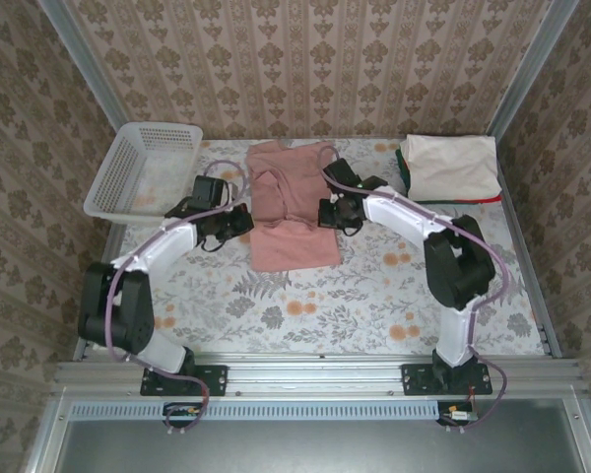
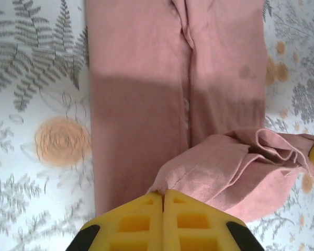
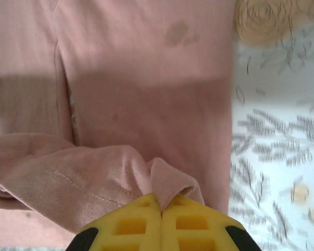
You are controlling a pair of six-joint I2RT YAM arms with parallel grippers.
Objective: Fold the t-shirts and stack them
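Note:
My right gripper should first move the ribbed pink fold about 6 cm outward and about 3 cm down to its place on the flat tee, because the fold hangs short of it. The fold would fall short if I opened now.
A dusty-pink t-shirt [image 1: 294,246] lies lengthwise in the middle of the flowered table, its sides folded inward. My left gripper [image 1: 244,219] is at its left edge, shut on a lifted fold of pink cloth [image 2: 225,167]. In the left wrist view the yellow fingertips [image 2: 163,192] pinch a hem corner. My right gripper [image 1: 327,211] is at the tee's right edge, and its fingertips [image 3: 161,197] are shut on a ribbed pink fold [image 3: 170,180]. A raised band of cloth hangs between both grippers above the flat part of the tee [image 3: 146,78]. Folded t-shirts are stacked at the back right, a cream one [image 1: 453,163] on top.
A white lattice basket [image 1: 143,168] stands at the back left corner. Green [image 1: 405,168] and red [image 1: 463,202] edges show under the cream tee. Patterned walls close in the table on three sides. Bare tablecloth [image 1: 305,310] lies in front of the pink tee.

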